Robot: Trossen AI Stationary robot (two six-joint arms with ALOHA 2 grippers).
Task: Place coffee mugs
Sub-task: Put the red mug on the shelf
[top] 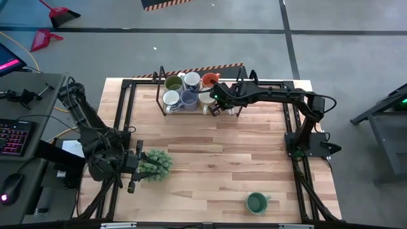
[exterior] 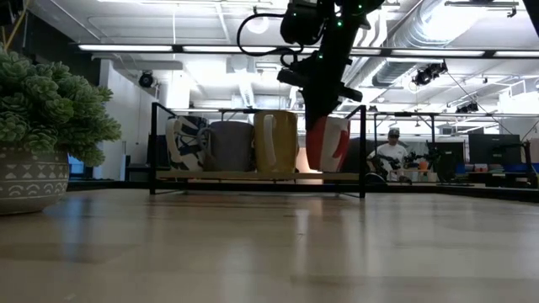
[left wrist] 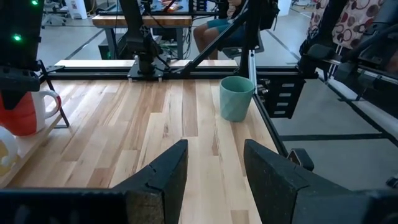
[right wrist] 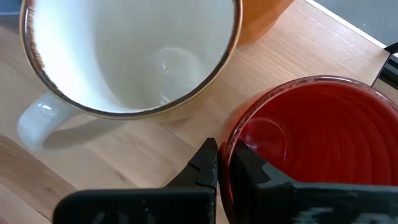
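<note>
The red mug's rim is level with the cream mug's on the rack, so the red mug would stand. My right gripper should release the red mug.
A black rack at the table's far edge holds several mugs: olive green, white, orange, white and blue. My right gripper reaches down at the rack's right end and is shut on a red mug with a white handle. A cream mug stands right beside it. A dark green mug stands upright near the table's near edge. My left gripper waits open at the table's left, next to the plant. My right gripper pinches the red mug's rim, with one finger inside the mug and the other outside. The fingers come from above, pointing down. The mug stays upright, its base level with the racked mugs' bases. Whether it stands or hangs just clear, I cannot tell.
A bushy potted plant sits at the left, just in front of my left gripper. Black frame rails run along the table's sides. Bare wood lies between the rack and the dark green mug. A person sits in the room beyond.
</note>
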